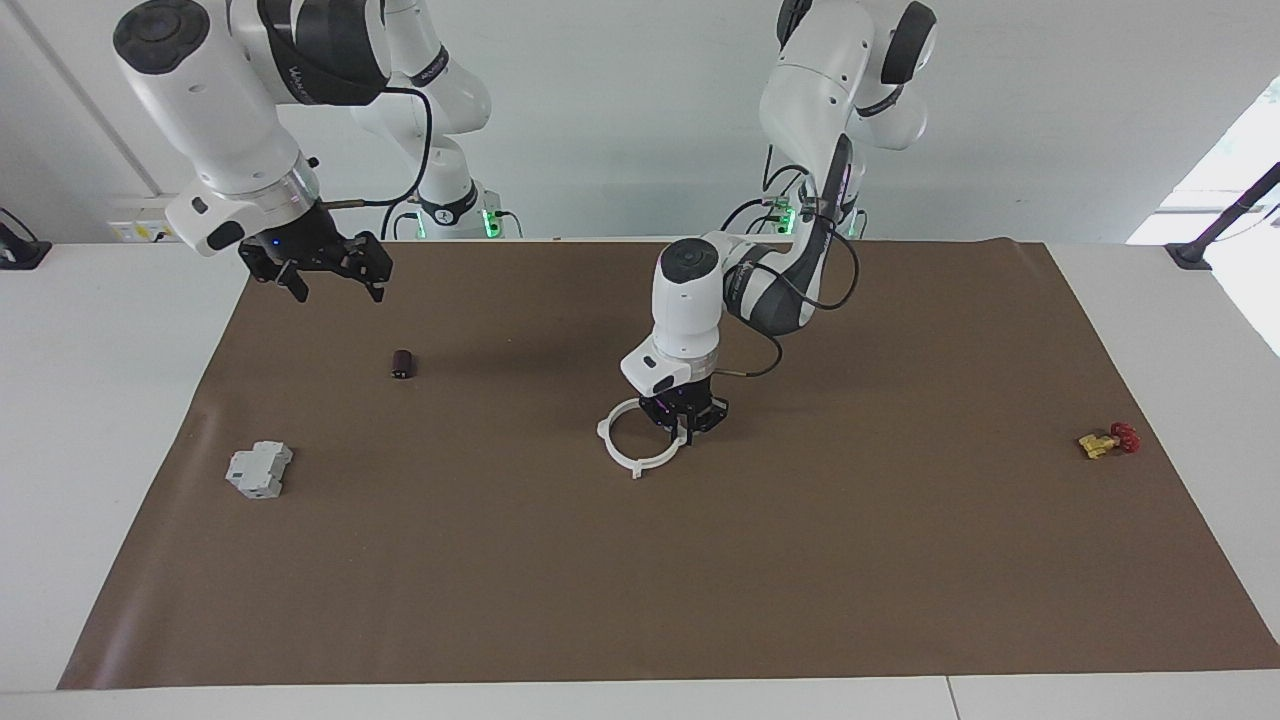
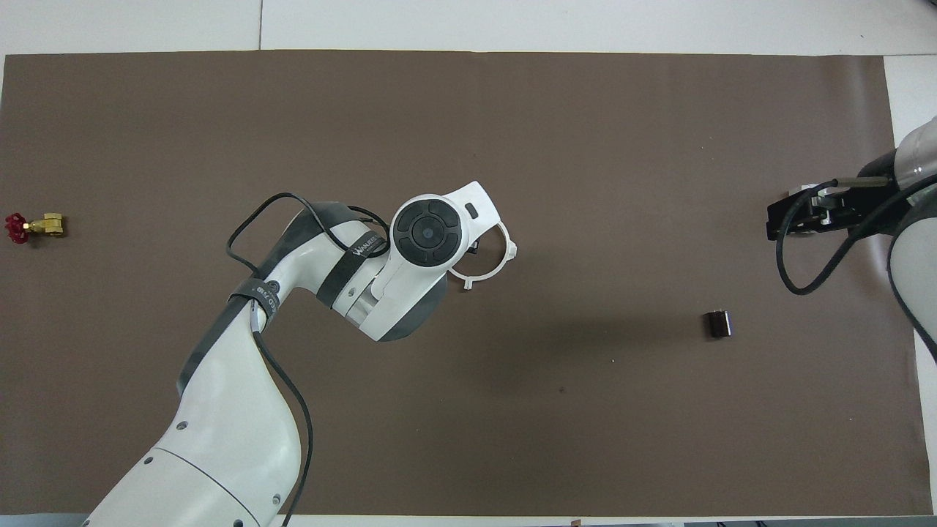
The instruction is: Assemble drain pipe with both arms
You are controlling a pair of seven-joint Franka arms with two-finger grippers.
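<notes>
My left gripper should open now. The white ring would stay on the brown mat, because its visible rim and tabs lie flat there.
The drain pipe is a thin white ring with small tabs at the middle of the brown mat. My left gripper points straight down and is shut on the rim of this ring on the side toward the left arm's end. In the overhead view the left wrist covers the gripper and half of the drain pipe. My right gripper hangs open and empty, high over the mat's edge at the right arm's end, and shows as a dark block from above.
A small dark cylinder lies on the mat near the right gripper. A grey boxy block sits farther from the robots at that same end. A yellow valve with a red knob lies at the left arm's end.
</notes>
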